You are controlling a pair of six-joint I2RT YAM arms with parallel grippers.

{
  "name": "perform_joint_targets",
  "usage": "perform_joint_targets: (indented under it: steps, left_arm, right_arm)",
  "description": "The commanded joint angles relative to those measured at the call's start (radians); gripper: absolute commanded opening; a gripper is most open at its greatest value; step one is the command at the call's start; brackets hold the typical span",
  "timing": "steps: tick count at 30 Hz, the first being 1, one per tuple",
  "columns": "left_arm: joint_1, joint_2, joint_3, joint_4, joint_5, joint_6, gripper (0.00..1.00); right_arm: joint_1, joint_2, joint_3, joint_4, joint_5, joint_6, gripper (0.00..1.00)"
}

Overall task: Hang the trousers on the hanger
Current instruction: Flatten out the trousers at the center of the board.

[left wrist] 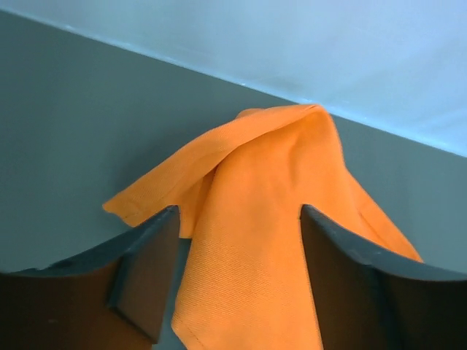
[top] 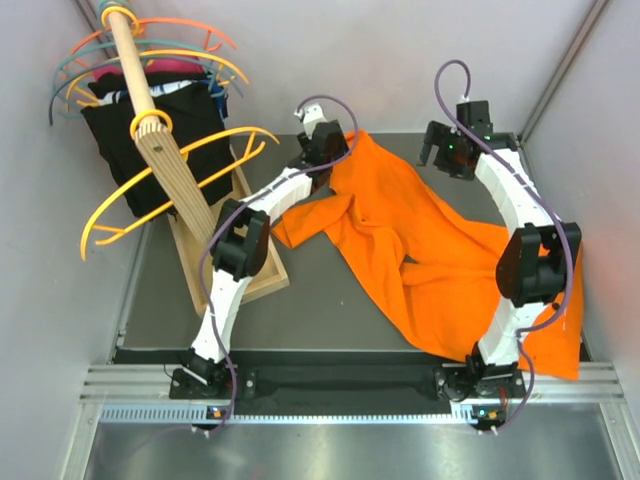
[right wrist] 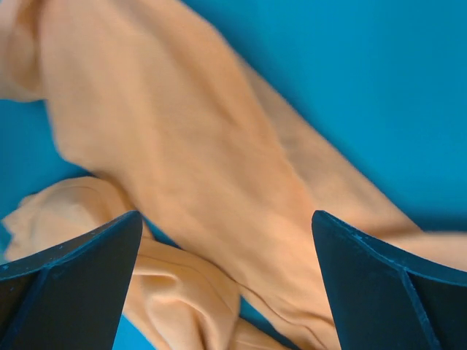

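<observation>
The left gripper should grab the trousers [top: 440, 260] by the folded edge at their far corner [top: 355, 139] to spread them for the hanger.
The bright orange trousers [top: 440, 260] lie crumpled across the dark table, from the far middle to the near right edge. My left gripper [top: 330, 160] sits at their far corner. In the left wrist view the left gripper [left wrist: 239, 215] is open, with a fold of the trousers [left wrist: 255, 219] lying between its fingers. My right gripper [top: 435, 155] hovers at the far right, open, and in its own view the right gripper [right wrist: 226, 219] looks down on trousers [right wrist: 182, 160] folds. The amber-yellow hanger [top: 170, 192] hangs on the wooden rack at the left, apart from both grippers.
A slanted wooden rack [top: 165, 150] with a long base board [top: 260, 275] stands at the left. It carries black garments [top: 150, 125] and several coral, teal and yellow hangers [top: 150, 45]. Pale walls close in on both sides, and a metal rail [top: 340, 385] runs along the near edge.
</observation>
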Motion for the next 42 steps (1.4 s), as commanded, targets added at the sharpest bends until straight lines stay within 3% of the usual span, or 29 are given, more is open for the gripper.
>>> perform_joint_targets:
  steps: [1,3,8,12,16,19,21,27,32,36,38,42]
  left_arm:
    - [0.017,0.043,0.042,0.073,-0.044,-0.004,0.74]
    - [0.019,0.045,0.013,0.129,-0.069,0.045,0.80]
    - [0.036,0.074,-0.014,0.203,-0.055,0.118,0.79]
    - [0.073,0.092,-0.025,0.191,-0.035,0.034,0.77]
    - [0.120,0.135,0.001,0.191,0.118,-0.034,0.70]
    - [0.133,0.169,0.024,0.154,0.146,-0.085,0.66]
    - [0.131,0.167,0.006,0.166,0.137,-0.083,0.56]
    - [0.119,0.160,-0.008,0.160,0.071,-0.073,0.49]
    - [0.114,0.157,-0.004,0.148,0.092,-0.108,0.36]
    - [0.093,0.160,0.028,0.122,0.063,-0.102,0.02]
    - [0.068,0.150,0.068,0.085,-0.004,-0.071,0.00]
    - [0.001,0.123,0.151,0.042,-0.194,0.152,0.00]
  right_arm:
    - [0.000,0.119,0.072,0.019,-0.146,-0.007,1.00]
    - [0.002,0.152,0.092,0.025,-0.195,0.008,1.00]
    - [0.023,0.136,0.034,0.085,-0.238,0.037,1.00]
    - [0.026,0.114,-0.027,0.099,-0.244,0.026,1.00]
    - [0.025,0.102,-0.058,0.106,-0.246,0.025,1.00]
    - [0.026,0.102,-0.075,0.115,-0.259,0.033,1.00]
    - [0.026,0.100,-0.085,0.120,-0.270,0.033,1.00]
    - [0.025,0.103,-0.098,0.126,-0.267,0.029,1.00]
    - [0.025,0.099,-0.098,0.126,-0.273,0.031,1.00]
    - [0.026,0.093,-0.107,0.123,-0.276,0.025,1.00]
    - [0.026,0.085,-0.113,0.125,-0.275,0.019,1.00]
    - [0.026,0.067,-0.138,0.125,-0.269,0.008,1.00]
